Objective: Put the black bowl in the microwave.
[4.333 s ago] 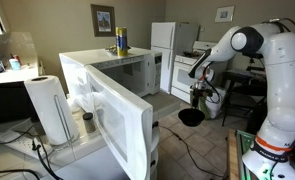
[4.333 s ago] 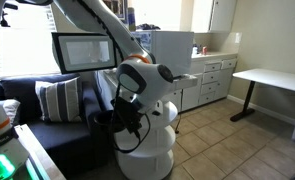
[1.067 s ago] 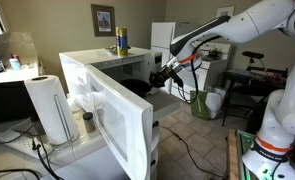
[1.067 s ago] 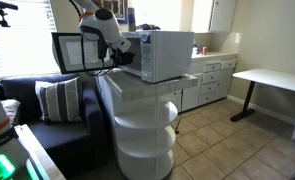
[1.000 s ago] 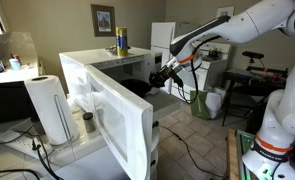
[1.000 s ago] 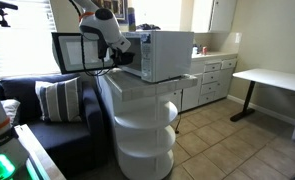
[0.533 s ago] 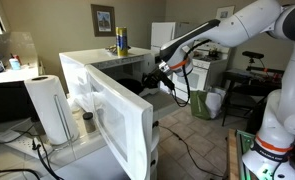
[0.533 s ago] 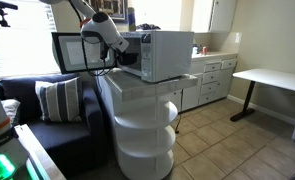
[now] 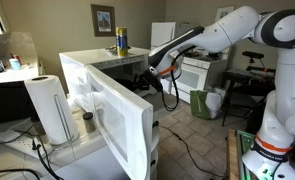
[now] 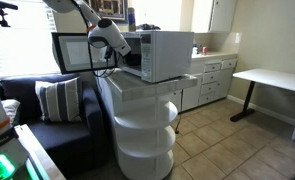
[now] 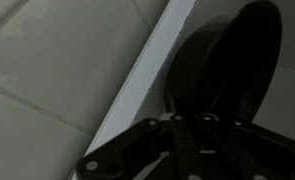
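Note:
The black bowl (image 11: 232,60) needs to go farther in before my gripper releases it. The bowl hangs tilted, barely past the microwave's white front edge, so it would drop short if I opened now.
The white microwave (image 9: 107,62) stands with its wide door (image 9: 115,118) swung open; it also shows in an exterior view (image 10: 163,55). My gripper (image 9: 147,80) reaches into the dark cavity at the mouth of the microwave. In the wrist view the gripper (image 11: 190,125) is shut on the rim of the black bowl (image 11: 232,60), which hangs just past the microwave's white front edge (image 11: 137,85). In both exterior views the bowl is mostly hidden by the arm and the cavity.
A paper towel roll (image 9: 51,108) and a small jar (image 9: 87,122) stand by the open door. A yellow can (image 9: 121,41) sits on the microwave. A fridge (image 9: 163,40), a range (image 9: 197,68) and a green bag (image 9: 201,103) stand behind. A sofa (image 10: 57,105) and a white desk (image 10: 272,78) are nearby.
My arm rose from in front of the white shelves with the black bowl and moved to the microwave; in the last second the gripper and bowl came into the cavity opening.

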Robot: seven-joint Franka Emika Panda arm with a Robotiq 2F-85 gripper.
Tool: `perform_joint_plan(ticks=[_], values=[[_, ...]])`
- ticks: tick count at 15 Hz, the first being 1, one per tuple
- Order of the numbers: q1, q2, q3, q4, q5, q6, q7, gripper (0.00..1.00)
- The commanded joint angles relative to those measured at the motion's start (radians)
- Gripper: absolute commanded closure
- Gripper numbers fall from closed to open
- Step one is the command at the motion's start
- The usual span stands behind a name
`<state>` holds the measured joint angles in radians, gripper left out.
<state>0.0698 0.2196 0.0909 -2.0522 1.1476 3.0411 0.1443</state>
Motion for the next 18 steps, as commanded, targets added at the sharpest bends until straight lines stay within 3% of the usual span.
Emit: perform_joint_plan(ticks=[1, 7, 18], values=[[0.01, 0.063, -0.009, 0.082, 0.013, 0.039, 0.108, 0.98], [0.029, 0.149, -0.02, 0.15, -0.012, 0.107, 0.247, 0.98], [0.061, 0.245, -0.015, 0.24, -0.009, 0.188, 0.285, 0.98]])
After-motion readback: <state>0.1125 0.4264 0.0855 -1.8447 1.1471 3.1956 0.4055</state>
